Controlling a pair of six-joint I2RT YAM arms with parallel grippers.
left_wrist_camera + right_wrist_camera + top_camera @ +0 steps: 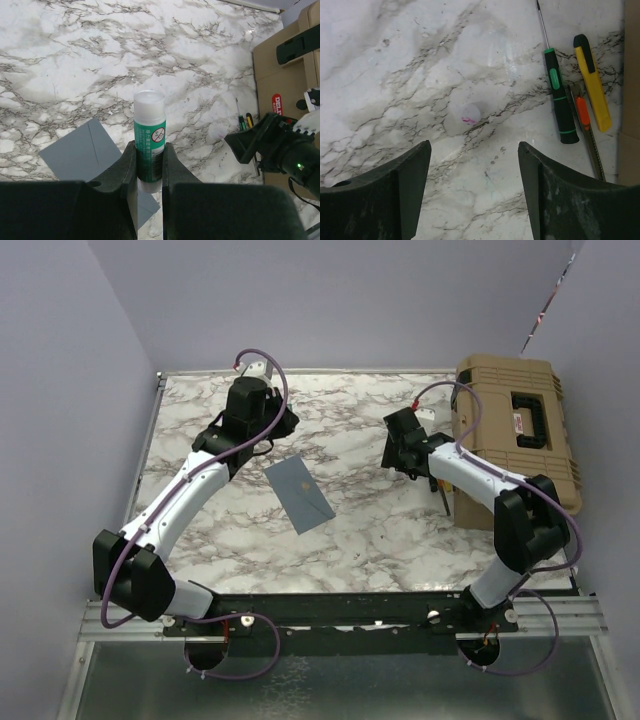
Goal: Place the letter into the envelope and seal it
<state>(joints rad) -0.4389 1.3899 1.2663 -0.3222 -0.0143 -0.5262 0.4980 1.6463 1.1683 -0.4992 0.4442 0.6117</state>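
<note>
The robot's right gripper will next grab the small translucent white cap by its sides to cap the glue stick (pixel 149 125). The cap's open end will stay free.
The slate blue-grey envelope (pixel 298 494) lies flat on the marble table, its corner showing in the left wrist view (pixel 82 152). The letter is not in view. My left gripper (pixel 149 150) is shut on a green glue stick (pixel 149 125) with a whitish top, held above the table just beyond the envelope (pixel 283 423). My right gripper (pixel 474 150) stands open over bare marble, nothing between its fingers, to the right of the envelope (pixel 397 443). A small translucent white cap (pixel 470 114) with a pink mark rests on the table just ahead of it.
A tan toolbox (pixel 515 430) stands along the right side. Beside it lie a green-and-black screwdriver (pixel 559 95), a yellow utility knife (pixel 592 82) and an orange-handled tool (pixel 583 117). Lilac walls close in the table.
</note>
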